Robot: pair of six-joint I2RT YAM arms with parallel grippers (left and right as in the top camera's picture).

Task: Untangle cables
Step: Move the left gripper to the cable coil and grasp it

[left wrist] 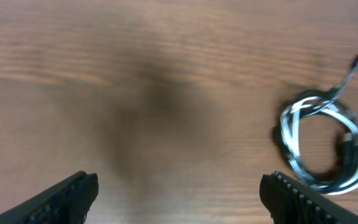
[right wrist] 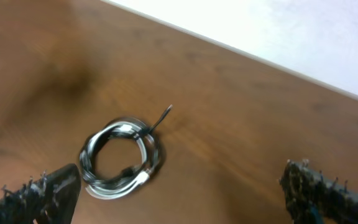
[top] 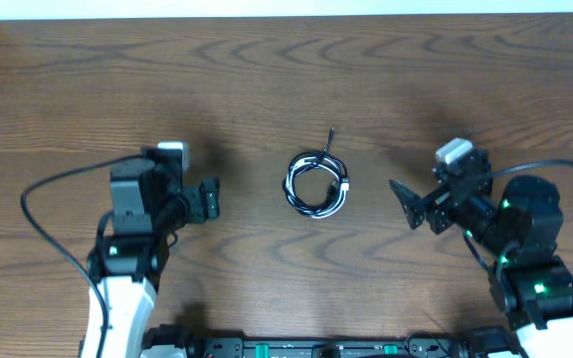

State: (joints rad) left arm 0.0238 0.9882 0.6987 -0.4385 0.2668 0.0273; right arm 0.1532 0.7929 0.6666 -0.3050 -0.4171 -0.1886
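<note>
The robot's left gripper should next grab the side of the cable coil nearest to it, which leaves the opposite cords free for the right gripper to untangle.
The cables [top: 317,183] lie in one small coil of white and black cords in the middle of the wooden table, with a black plug end sticking out toward the far side. The coil also shows at the right of the left wrist view [left wrist: 325,144] and at lower left of the right wrist view [right wrist: 122,158]. My left gripper [top: 209,199] is open and empty, to the left of the coil and apart from it. Its fingers frame bare wood [left wrist: 179,196]. My right gripper [top: 409,204] is open and empty, to the right of the coil [right wrist: 182,193].
The brown wooden table [top: 267,80] stretches around the coil. Its far edge meets a white wall [right wrist: 303,37]. Thick black arm wires loop beside the left arm [top: 43,199] and right arm [top: 565,171]. A rail [top: 316,348] runs along the near edge.
</note>
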